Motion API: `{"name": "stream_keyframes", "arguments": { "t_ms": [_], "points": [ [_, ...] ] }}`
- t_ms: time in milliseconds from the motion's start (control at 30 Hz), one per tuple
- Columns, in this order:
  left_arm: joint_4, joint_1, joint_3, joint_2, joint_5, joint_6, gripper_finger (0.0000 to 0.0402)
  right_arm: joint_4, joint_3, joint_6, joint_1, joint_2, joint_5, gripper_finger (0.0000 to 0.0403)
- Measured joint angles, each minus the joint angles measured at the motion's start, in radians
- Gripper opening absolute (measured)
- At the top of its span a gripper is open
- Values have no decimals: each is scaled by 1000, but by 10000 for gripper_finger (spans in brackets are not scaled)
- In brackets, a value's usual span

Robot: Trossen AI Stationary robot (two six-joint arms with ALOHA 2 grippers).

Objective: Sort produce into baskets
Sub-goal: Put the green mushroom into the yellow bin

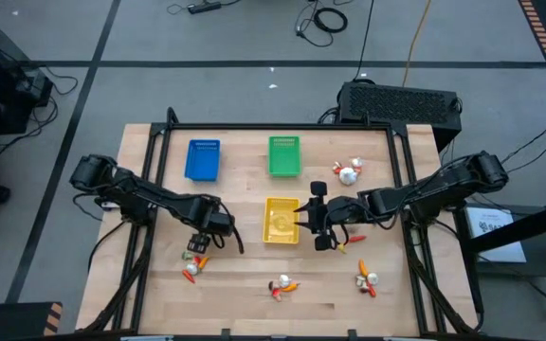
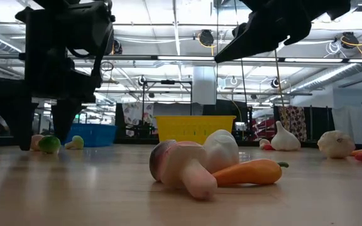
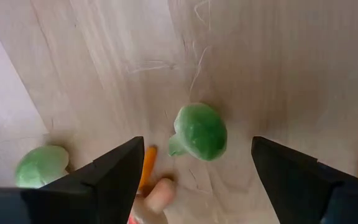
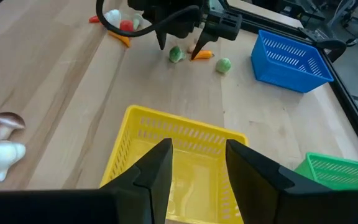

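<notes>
My left gripper should next grab the green piece by its round cap (image 3: 202, 129), so that it can sort the piece into the yellow basket.
My left gripper (image 3: 197, 142) points straight down near the table's left front, open. Its two fingers stand on either side of a round green piece of produce (image 3: 199, 130) lying on the wood and touch nothing. A second green piece (image 3: 41, 165) and an orange carrot piece (image 3: 146, 167) lie close by. My right gripper (image 4: 197, 155) hangs open and slanting down over the yellow basket (image 4: 166, 134), with nothing between its fingers. The blue basket (image 1: 203, 159) and the green basket (image 1: 284, 156) stand at the far side.
More produce lies in small clusters (image 1: 349, 173): at the front left (image 1: 194, 268), front middle (image 1: 282, 284), front right (image 1: 367, 279) and far right by the green basket. A mushroom, white bulb and carrot (image 2: 263, 172) lie closest to the low camera.
</notes>
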Motion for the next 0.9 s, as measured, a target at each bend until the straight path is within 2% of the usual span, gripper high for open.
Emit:
{"name": "stream_keyframes", "arguments": {
  "t_ms": [167,467,567,900],
  "points": [
    [15,1,0,6,-45,11,303,7,0,-7,0,0,0,141],
    [61,1,-23,4,-26,30,299,7,0,-7,0,0,0,141],
    [58,1,-24,4,-13,30,278,7,0,-9,0,0,0,141],
    [54,5,-25,5,2,51,169,7,0,-11,0,-1,0,141]
  ]
}}
